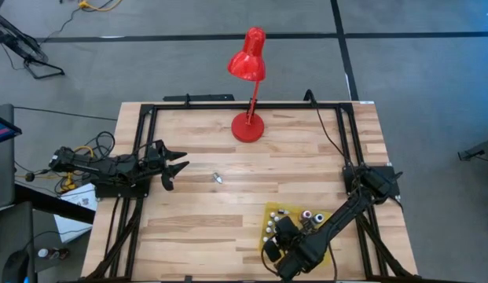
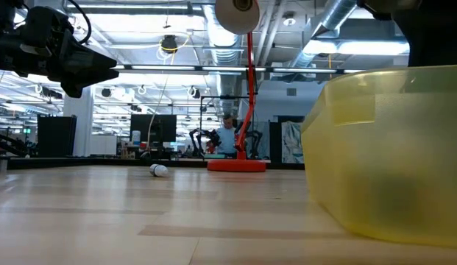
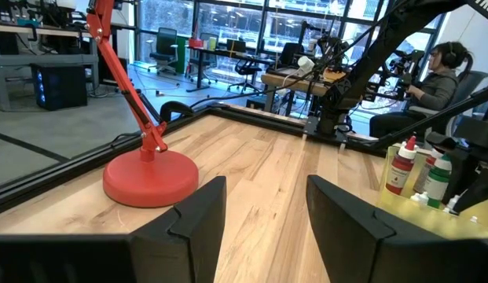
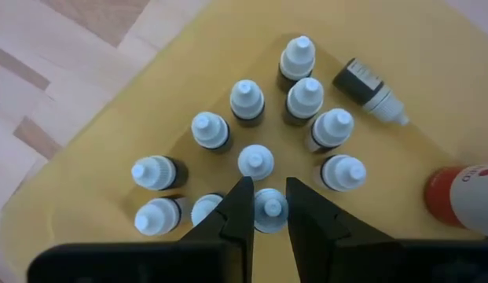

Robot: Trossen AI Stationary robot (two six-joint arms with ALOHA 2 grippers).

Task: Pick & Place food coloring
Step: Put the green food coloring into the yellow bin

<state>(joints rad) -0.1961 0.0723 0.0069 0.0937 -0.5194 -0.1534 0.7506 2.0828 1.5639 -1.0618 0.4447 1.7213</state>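
The cap of the held bottle is level with its neighbours in the right wrist view, so the bottle would stay in the yellow tray and my right gripper should open now.
A yellow tray [image 1: 273, 212] at the near right holds several tiny food coloring bottles [image 4: 247, 98] standing upright with pale caps. My right gripper [image 4: 269, 212] points steeply down over them, shut on one bottle [image 4: 269, 206]. One more tiny bottle [image 1: 218, 178] lies on its side on the bare wood mid-table, also in the low view [image 2: 159, 171]. My left gripper [image 1: 177, 167] waits open and level at the table's left side, its fingers [image 3: 204, 216] empty. My right gripper pinches one small bottle at its pale cap [image 4: 269, 200] between its two fingers, coming from above and pointing steeply down. The bottle stands upright, cap up, among the others. Whether its base rests on the tray is hidden by the cap and fingers.
A red desk lamp stands on its round base [image 1: 247, 126] at the far middle. In the tray, a dark bottle [image 4: 369, 85] lies on its side beside a larger red bottle [image 4: 464, 196]. The tray's yellow wall [image 2: 383, 147] shows close in the low view. A black frame [image 1: 228, 106] borders the table.
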